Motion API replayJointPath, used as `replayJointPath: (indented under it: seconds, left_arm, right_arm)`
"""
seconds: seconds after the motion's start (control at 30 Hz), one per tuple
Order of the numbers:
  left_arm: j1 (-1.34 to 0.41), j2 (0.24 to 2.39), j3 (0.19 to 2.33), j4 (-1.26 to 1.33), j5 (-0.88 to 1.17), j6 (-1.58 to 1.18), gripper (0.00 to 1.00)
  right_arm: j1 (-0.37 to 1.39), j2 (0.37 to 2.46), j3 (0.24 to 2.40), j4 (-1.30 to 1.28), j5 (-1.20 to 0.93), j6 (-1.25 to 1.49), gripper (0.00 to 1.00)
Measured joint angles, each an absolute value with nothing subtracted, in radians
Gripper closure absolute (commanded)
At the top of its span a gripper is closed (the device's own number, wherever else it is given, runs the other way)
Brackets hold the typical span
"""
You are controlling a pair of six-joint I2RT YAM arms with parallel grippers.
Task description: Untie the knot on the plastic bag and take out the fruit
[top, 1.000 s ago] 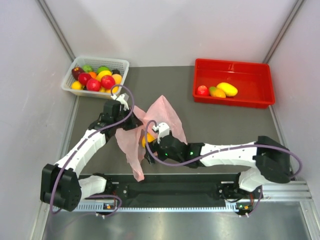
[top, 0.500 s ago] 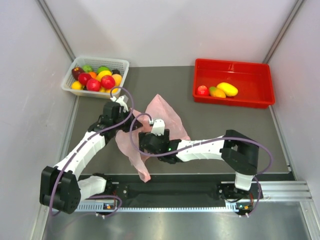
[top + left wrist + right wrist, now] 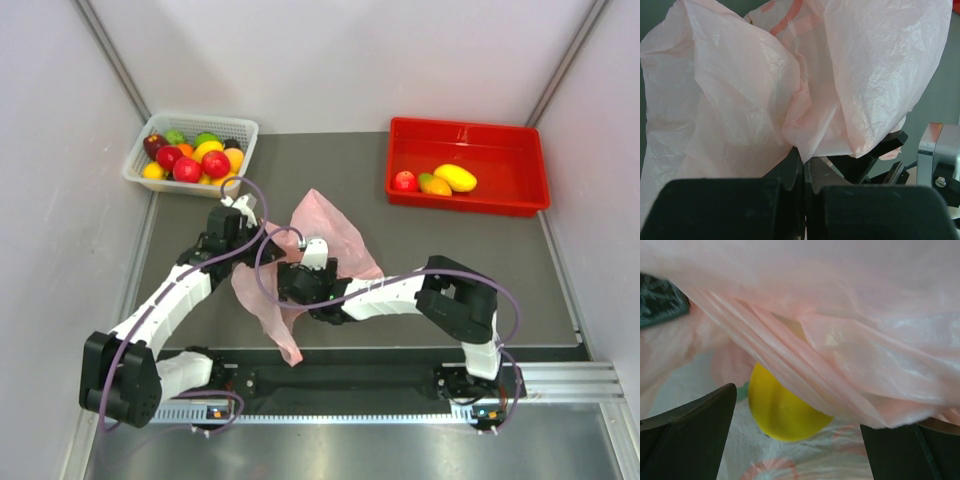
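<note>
My right gripper should close on the yellow fruit now, because both fingers reach past the film's edge (image 3: 839,410) and down beside the fruit's exposed end (image 3: 782,412).
The pink plastic bag (image 3: 335,232) lies crumpled mid-table, its mouth held up; I see no knot in it. My left gripper (image 3: 265,243) is shut on a fold of its film (image 3: 804,162). My right gripper (image 3: 292,283) reaches into the bag, open, its fingers (image 3: 690,435) on either side of a small yellow fruit (image 3: 782,407) lying on the bag's floor, half under a sheet of film. They do not touch it. A red apple (image 3: 405,181), a mango (image 3: 435,185) and a yellow oval fruit (image 3: 455,178) lie in the red tray (image 3: 465,128).
A white basket (image 3: 240,125) piled with red, yellow and green fruits stands at the back left, close behind my left arm. The right arm's elbow (image 3: 455,300) is folded near the front rail. Grey walls close in on both sides.
My right arm has pushed left into the bag, its elbow folding in. The yellow fruit, seen from above before, is now covered there. The left gripper still holds the film.
</note>
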State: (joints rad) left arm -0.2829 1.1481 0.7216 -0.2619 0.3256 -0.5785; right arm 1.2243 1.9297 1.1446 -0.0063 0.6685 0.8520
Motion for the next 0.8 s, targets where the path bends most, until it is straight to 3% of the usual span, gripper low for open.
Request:
replayJointPath:
  seconds: [0.1, 0.2, 0.3, 0.33, 0.53, 0.8]
  left_arm:
    - [-0.283, 1.148, 0.722, -0.259, 0.328, -0.579, 1.0]
    - [-0.283, 1.148, 0.722, -0.253, 0.329, -0.582, 1.0]
    - [-0.283, 1.148, 0.722, -0.253, 0.334, -0.582, 1.0]
    - [-0.283, 1.148, 0.722, -0.252, 0.336, -0.582, 1.0]
    - [-0.283, 1.148, 0.722, -0.24, 0.347, -0.586, 1.0]
    - [-0.283, 1.148, 0.722, -0.239, 0.347, -0.59, 1.0]
  right_arm:
    - [1.216, 1.942, 1.144, 0.051, 0.669, 0.83, 0.08]
    - [1.214, 1.958, 1.137, 0.109, 0.668, 0.795, 0.26]
    - [1.212, 1.969, 1.122, 0.161, 0.663, 0.755, 0.48]
    - [1.212, 1.97, 1.12, 0.173, 0.659, 0.748, 0.6]
    - [1.208, 1.968, 1.091, 0.239, 0.643, 0.688, 0.97]
    - [1.208, 1.84, 0.928, 0.297, 0.535, 0.576, 1.0]
